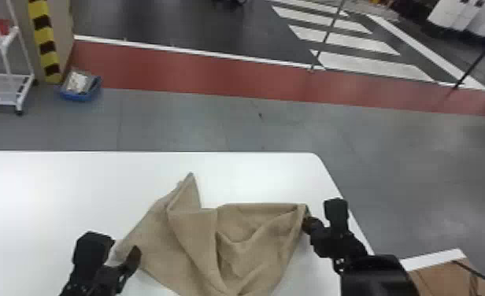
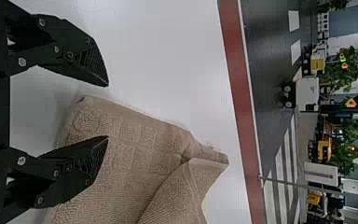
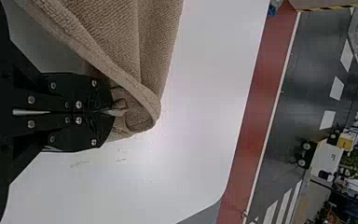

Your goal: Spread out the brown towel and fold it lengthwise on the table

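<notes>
My left gripper grabs the brown towel (image 1: 198, 236) by its loose corner (image 1: 123, 247) next. Then I spread the towel out for its lengthwise fold.
My left gripper (image 1: 121, 252) stands open at the left corner of the brown towel (image 1: 198, 236), which lies crumpled with raised folds on the white table (image 1: 56, 189). In the left wrist view the fingers of the left gripper (image 2: 108, 111) are wide apart, one of them over the towel (image 2: 135, 140), the other over bare tabletop. At the towel's right corner is my right gripper (image 1: 308, 220). The right wrist view has the right gripper (image 3: 109, 112) shut on a bunched bit of the towel (image 3: 144, 56), whose edge loops around past the fingertips.
The table's rounded far right corner (image 1: 316, 155) lies beyond the right gripper. A cardboard box (image 1: 442, 275) is at the lower right, beside the table. On the floor farther off are a blue bin (image 1: 81, 94) and a white wheeled rack (image 1: 5, 74).
</notes>
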You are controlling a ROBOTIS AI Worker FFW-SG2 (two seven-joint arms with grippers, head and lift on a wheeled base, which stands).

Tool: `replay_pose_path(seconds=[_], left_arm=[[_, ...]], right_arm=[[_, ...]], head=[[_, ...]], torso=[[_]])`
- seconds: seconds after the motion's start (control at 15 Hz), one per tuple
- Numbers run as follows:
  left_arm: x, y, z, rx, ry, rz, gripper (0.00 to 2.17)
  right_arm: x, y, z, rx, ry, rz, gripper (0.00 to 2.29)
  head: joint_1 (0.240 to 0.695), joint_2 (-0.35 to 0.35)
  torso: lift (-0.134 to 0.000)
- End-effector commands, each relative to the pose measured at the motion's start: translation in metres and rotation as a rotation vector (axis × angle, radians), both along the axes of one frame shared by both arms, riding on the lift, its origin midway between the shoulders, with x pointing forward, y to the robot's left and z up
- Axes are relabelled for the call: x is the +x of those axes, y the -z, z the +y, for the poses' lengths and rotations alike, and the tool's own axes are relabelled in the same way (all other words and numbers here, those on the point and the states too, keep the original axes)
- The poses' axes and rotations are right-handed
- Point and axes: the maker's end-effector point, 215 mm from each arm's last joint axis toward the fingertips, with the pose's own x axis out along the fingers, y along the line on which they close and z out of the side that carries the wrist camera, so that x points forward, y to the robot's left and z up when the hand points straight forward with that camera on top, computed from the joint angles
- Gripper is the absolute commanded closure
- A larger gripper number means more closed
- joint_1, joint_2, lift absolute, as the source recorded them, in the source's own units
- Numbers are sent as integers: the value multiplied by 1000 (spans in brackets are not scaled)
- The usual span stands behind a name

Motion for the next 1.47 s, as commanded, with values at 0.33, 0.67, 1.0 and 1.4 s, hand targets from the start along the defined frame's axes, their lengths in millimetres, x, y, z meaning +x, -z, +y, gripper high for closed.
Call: replay_pose_path(seconds=[0.33, 0.67, 1.0, 1.4], left_arm=[[-6, 1, 1, 11, 2, 22, 1261], [-4, -21, 29, -40, -67, 55, 2084], [6, -87, 87, -172, -180, 44, 2145], [-6, -160, 128, -267, -237, 31, 2145]], right_arm=[[-3, -1, -4, 12, 12, -6, 1477], [-4, -21, -8, 45, 22, -83, 1477], [-13, -86, -41, 78, 77, -185, 1477], [-18, -197, -71, 162, 129, -369, 1477]], head=[[695, -350], [695, -350], [695, -350], [695, -350]], torso=[[0], [0], [0], [0]])
